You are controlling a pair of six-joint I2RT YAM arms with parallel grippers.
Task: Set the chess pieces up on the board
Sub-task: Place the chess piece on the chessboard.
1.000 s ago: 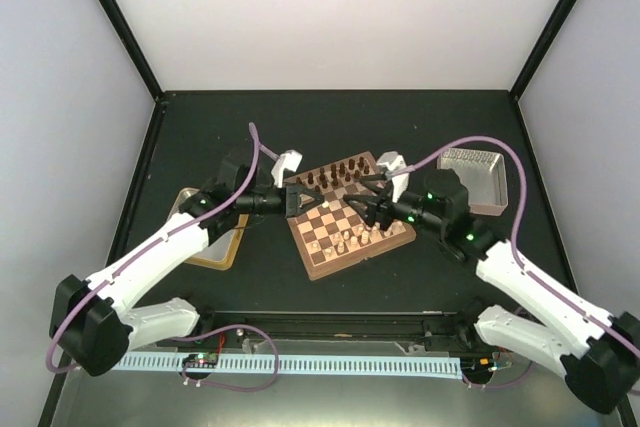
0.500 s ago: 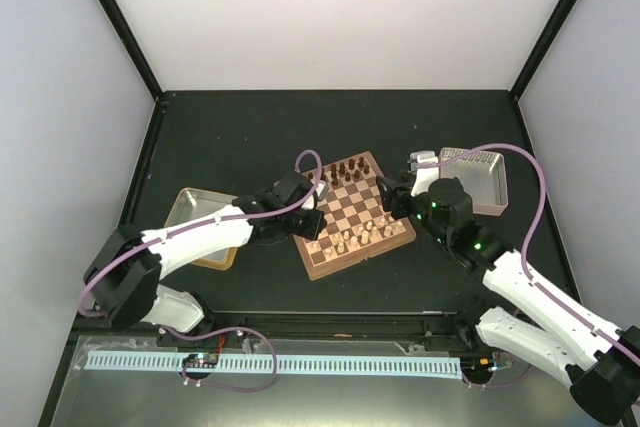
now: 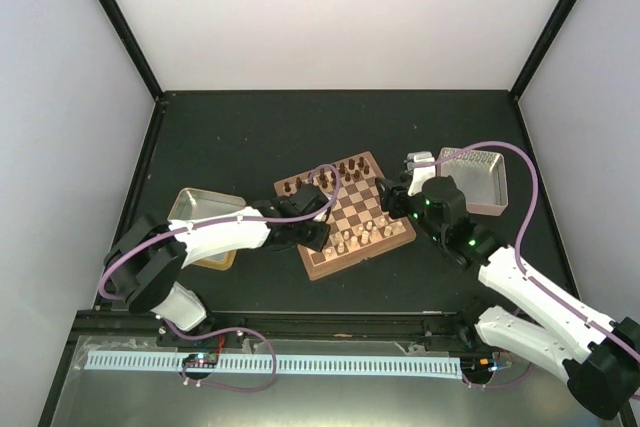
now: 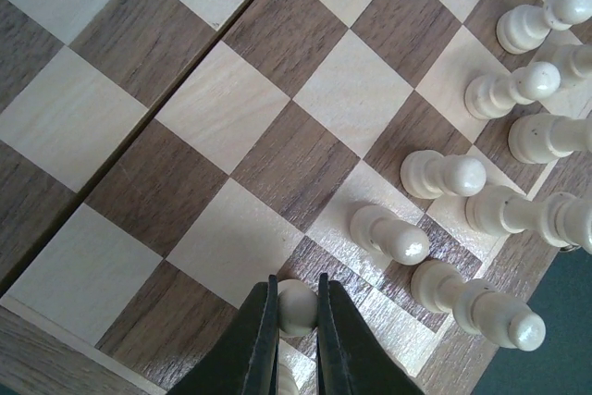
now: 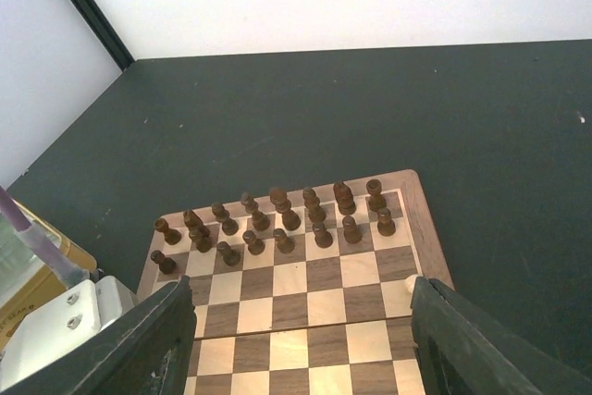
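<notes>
The cream pawn [image 4: 296,305] has its base over a flat dark square between two other cream pawns and would remain standing, so my left gripper is ready to release.
The board [image 3: 372,209] lies tilted at the table's middle. Dark chessmen [image 5: 277,219] fill its two far rows. Cream chess pieces [image 4: 444,175] stand in two rows along the near edge [image 3: 358,238]. My left gripper [image 4: 296,289] is shut on the round head of a cream pawn [image 4: 296,305] that stands near the board's near-left corner [image 3: 318,235]. My right gripper [image 5: 301,295] hangs open and wide above the board's right side [image 3: 386,197], holding nothing. One cream piece's top [image 5: 403,290] shows beside its right finger.
A brass-coloured metal tray [image 3: 203,209] sits left of the board under my left arm. A silver tray [image 3: 478,179] sits to the right, behind my right wrist. Black frame posts and pale walls bound the dark table.
My left arm has swung across and lowered to the board's near-left corner with its jaws shut on the pawn. My right gripper has drawn back from the board's middle to its right side.
</notes>
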